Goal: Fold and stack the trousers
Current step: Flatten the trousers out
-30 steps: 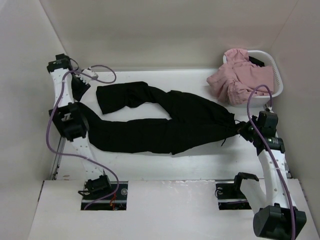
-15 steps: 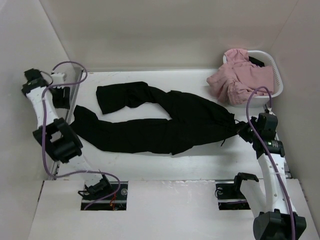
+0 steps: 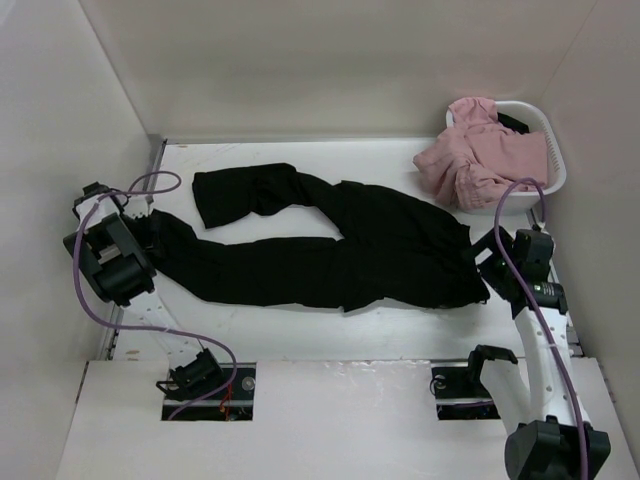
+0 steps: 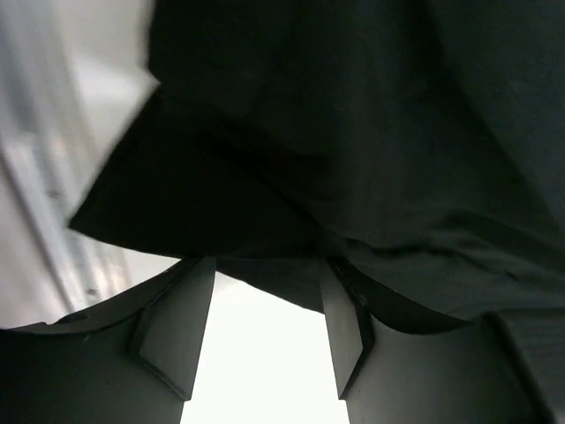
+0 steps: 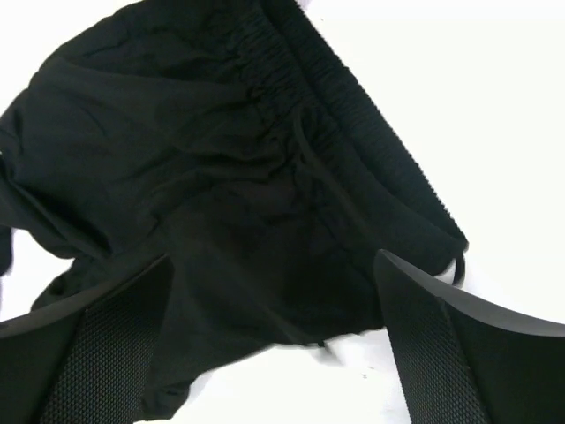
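My right gripper grabs the waistband's corner [image 3: 481,295] [image 5: 434,250] next, opposite the nearer leg's hem, to stretch the trousers straight for folding.
Black trousers [image 3: 340,250] lie spread on the white table [image 3: 400,325], waistband to the right and both legs reaching left. Their gathered waistband and drawstring [image 5: 309,132] fill the right wrist view. My right gripper [image 3: 485,262] [image 5: 272,265] stands wide open just above the waistband's corner, holding nothing. My left gripper [image 3: 143,225] [image 4: 265,265] is at the hem of the nearer leg [image 4: 291,177]. Its fingers [image 4: 177,327] stand apart with white table showing between them, and the hem's edge lies across the fingertips.
A white basket [image 3: 548,150] at the back right holds a pink garment [image 3: 480,155] spilling over its rim. White walls close in the left, back and right sides. The second trouser leg [image 3: 240,190] curls toward the back left.
The left arm swung from the back-left corner down to the nearer leg's hem. The right gripper opened and let go of the waistband, which now lies flat.
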Robot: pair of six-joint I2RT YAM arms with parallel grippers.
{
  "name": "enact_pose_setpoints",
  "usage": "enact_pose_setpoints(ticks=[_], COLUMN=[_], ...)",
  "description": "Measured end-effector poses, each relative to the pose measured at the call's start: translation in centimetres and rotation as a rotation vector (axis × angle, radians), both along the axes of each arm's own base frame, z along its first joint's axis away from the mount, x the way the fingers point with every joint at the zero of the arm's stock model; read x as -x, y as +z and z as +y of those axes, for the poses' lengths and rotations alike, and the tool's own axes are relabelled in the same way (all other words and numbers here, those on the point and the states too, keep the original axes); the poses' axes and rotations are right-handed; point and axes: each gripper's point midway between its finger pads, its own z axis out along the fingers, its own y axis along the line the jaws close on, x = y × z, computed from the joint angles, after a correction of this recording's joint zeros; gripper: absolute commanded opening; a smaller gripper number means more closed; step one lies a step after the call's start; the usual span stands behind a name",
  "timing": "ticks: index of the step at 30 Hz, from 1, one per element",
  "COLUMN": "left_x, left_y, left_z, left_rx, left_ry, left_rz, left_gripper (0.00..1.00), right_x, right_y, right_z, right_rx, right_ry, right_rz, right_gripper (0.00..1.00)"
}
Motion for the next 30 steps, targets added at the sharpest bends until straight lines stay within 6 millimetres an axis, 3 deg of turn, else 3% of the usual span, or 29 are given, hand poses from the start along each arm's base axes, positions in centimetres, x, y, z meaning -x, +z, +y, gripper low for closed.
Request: enact_pose_setpoints(ticks=[4,7,10,14,16,19,21,23,24,25,27,30], left_x=[-1.1,-1.6,-2.0,-1.2,0.3,3.4,5.4,7.3,8.0,8.4,9.0,8.4], left_y=[-0.5,-1.0,-1.0,-0.7,-0.1,2.7,5.3,8.1,9.2,10.0,11.2,13.2], left_z=[1.2,1.6,1.7,1.6,2.2,4.4,5.5,6.0,5.8,5.6,5.3,6.1], left_rx=[-0.085,-0.147,-0.188,-0.213,-0.238,-0.316,-0.382,-0.447,-0.469,-0.481,-0.487,-0.491], left_ry=[0.004,-0.009,-0.028,-0.072,-0.102,-0.132,-0.155,-0.191,-0.215,-0.237,-0.276,-0.295], left_rz=[-0.010,-0.009,-0.021,-0.030,-0.015,0.004,0.008,0.018,0.022,0.027,0.046,0.050], left_gripper=[0.44,0.15,0.01,0.00,0.00,0.00,0.01,0.01,0.01,0.01,0.01,0.02], right_x=[-0.1,0.0,0.6,2.2,3.4,4.8,4.2,3.6,3.5,3.4,3.2,1.8], right_y=[-0.6,-1.6,-3.4,-6.2,-7.8,-10.0,-10.4,-10.9,-11.3,-11.7,-11.8,-8.9], right_z=[-0.2,-0.4,0.1,1.7,2.3,2.5,2.4,2.5,2.6,2.7,2.7,2.1], right_rx=[-0.020,-0.047,-0.097,-0.198,-0.244,-0.264,-0.267,-0.265,-0.261,-0.257,-0.249,-0.219], right_ry=[-0.041,-0.088,-0.140,-0.224,-0.288,-0.374,-0.406,-0.413,-0.413,-0.414,-0.407,-0.365], right_rz=[0.026,0.055,0.096,0.148,0.182,0.249,0.247,0.253,0.271,0.286,0.290,0.220], right_gripper=[1.00,1.00,1.00,1.00,1.00,1.00,0.74,0.25,0.06,0.00,0.00,0.00])
